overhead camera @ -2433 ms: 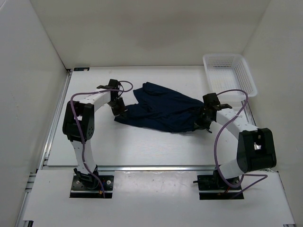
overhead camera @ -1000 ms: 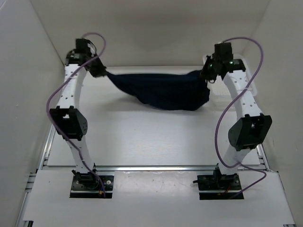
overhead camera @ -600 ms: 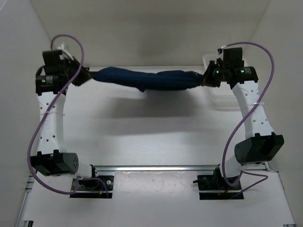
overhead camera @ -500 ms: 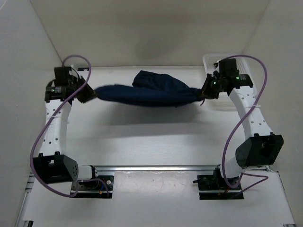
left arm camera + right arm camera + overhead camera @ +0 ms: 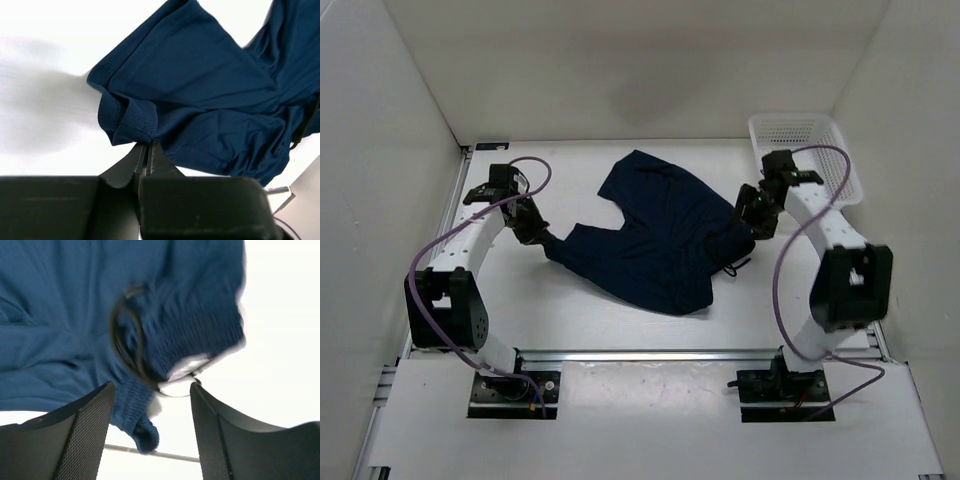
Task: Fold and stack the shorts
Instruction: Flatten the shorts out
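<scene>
My left gripper has the hem of the shorts (image 5: 655,235), and my right gripper should next grab their ribbed waistband edge beside the drawstring, opposite that hem. Then the shorts can be spread flat for folding.
The dark navy shorts (image 5: 655,235) lie loosely spread on the white table (image 5: 620,320), rumpled, one leg pointing to the far side. My left gripper (image 5: 542,238) holds up the cloth's left corner. In the left wrist view it (image 5: 147,145) is shut on a bunched hem of the shorts (image 5: 200,85). My right gripper (image 5: 752,215) hangs over the right edge of the cloth. The right wrist view shows it (image 5: 152,385) open, with the ribbed waistband (image 5: 200,335) and black drawstring (image 5: 125,340) lying loose between and beyond its fingers (image 5: 85,430).
A white mesh basket (image 5: 820,150) stands at the back right corner, just behind the right arm. White walls close in the table on the left, back and right. A metal rail (image 5: 650,354) runs along the near edge.
Both arms came down from holding the shorts stretched in the air. Most of the cloth now rests on the table, and the right gripper has opened and let go of the waistband.
</scene>
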### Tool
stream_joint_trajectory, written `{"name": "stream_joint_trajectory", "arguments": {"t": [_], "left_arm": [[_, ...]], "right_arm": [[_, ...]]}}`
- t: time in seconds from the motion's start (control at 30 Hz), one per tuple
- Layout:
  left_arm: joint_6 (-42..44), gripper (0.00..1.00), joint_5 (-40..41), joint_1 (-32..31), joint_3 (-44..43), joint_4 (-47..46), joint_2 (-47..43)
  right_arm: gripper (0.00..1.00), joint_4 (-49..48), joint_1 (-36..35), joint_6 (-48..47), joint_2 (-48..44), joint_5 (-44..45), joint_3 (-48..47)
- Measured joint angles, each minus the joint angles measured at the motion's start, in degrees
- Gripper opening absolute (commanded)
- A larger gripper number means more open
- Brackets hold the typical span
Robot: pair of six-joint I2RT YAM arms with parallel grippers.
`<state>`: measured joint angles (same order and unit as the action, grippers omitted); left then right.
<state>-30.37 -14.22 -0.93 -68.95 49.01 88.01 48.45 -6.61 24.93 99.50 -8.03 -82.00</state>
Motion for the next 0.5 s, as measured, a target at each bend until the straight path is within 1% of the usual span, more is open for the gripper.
{"name": "stream_joint_trajectory", "arguments": {"t": [0.13,0.2,0.23,0.27,0.33,0.4,0.5], "left_arm": [[0.4,0.1,0.6,0.0,-1.4,-0.7,0.2],[0.5,0.1,0.8,0.0,-2.2,-0.9,0.7],[0.6,0.1,0.9,0.0,-2.5,-1.0,1.0],[0.6,0.1,0.9,0.0,-2.7,-1.0,1.3],[0.6,0.1,0.9,-0.2,-3.0,-1.1,1.8],[0.6,0.1,0.9,-0.3,-3.0,-1.0,2.1],[0.6,0.1,0.9,-0.3,-3.0,-1.0,2.3]], "right_arm": [[0.67,-1.5,-1.9,1.2,-17.0,2.6,14.1],[0.67,-2.8,-4.3,2.1,-23.8,2.6,19.6],[0.7,-3.5,-6.0,2.5,-25.8,2.2,21.8],[0.81,-4.6,-8.2,3.2,-27.4,1.4,24.2],[0.89,-6.9,-12.9,4.9,-28.4,-0.5,29.0],[0.91,-8.9,-17.5,6.3,-27.4,-2.6,32.5],[0.91,-10.8,-22.9,8.0,-23.1,-4.1,33.6]]}}
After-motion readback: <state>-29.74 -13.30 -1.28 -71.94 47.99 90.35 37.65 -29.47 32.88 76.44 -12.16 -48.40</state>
